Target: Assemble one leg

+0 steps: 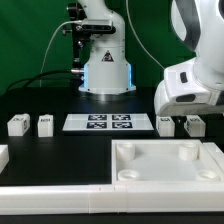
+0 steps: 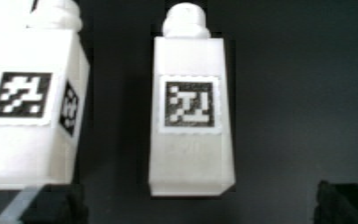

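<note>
My gripper moves lower, before it closes on the leg. Dark tabletop shows between my open fingers and the centred white leg (image 2: 192, 155), so closing now would miss.
Two white legs lie side by side at the exterior view's right: one leg (image 1: 165, 125) and a second leg (image 1: 194, 125). Two more legs (image 1: 17, 124) (image 1: 44, 124) lie at the left. My gripper (image 1: 181, 113) hangs just above the right pair. In the wrist view one leg (image 2: 194, 110) lies centred between my open fingers (image 2: 44, 206), its square marker facing up and its rounded tip pointing away. A second leg (image 2: 30, 100) lies beside it, outside the fingers. My gripper (image 2: 197, 205) is open and holds nothing. I cannot tell which leg of the pair is the centred one.
The marker board (image 1: 108, 122) lies in the middle behind the large white tray-like piece with corner sockets (image 1: 168, 178). A white bar (image 1: 50, 194) runs along the front left. The robot base (image 1: 105, 70) stands at the back.
</note>
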Tool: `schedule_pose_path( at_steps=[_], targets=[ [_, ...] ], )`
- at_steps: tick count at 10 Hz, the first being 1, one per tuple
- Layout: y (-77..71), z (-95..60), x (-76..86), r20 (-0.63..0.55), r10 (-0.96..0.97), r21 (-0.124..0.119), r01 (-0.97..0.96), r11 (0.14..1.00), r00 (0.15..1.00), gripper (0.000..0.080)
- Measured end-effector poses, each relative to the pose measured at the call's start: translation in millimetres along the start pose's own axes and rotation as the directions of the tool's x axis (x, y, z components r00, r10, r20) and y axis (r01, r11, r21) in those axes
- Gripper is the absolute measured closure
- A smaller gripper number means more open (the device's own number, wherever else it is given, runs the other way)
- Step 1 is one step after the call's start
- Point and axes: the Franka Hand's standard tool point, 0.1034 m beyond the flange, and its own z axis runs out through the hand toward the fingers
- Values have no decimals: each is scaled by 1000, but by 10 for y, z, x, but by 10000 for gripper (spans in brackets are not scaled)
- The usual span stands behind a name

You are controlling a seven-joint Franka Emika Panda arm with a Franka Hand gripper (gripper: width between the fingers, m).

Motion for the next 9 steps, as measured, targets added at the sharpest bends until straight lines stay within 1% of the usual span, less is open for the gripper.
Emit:
schedule_pose_path(
  at_steps=[1,2,4,5,6,7,8,9],
  targets=[
    [-19,46,-13,3,3,-5,-3,1000,1000,150],
    [-14,40,-9,2,3,-4,-3,1000,1000,150],
    [2,70,-34,50,5,-7,-4,1000,999,150],
    [0,81,-30,54,4,-7,-4,1000,999,150],
    [14,133,-123,138,4,-17,-2,1000,990,150],
    [-1,162,-146,283,-1,-23,8,1000,959,150],
    [-43,166,-30,294,-5,-15,10,1000,956,150],
    [-59,175,-38,293,-8,-16,13,1000,956,150]
  ],
)
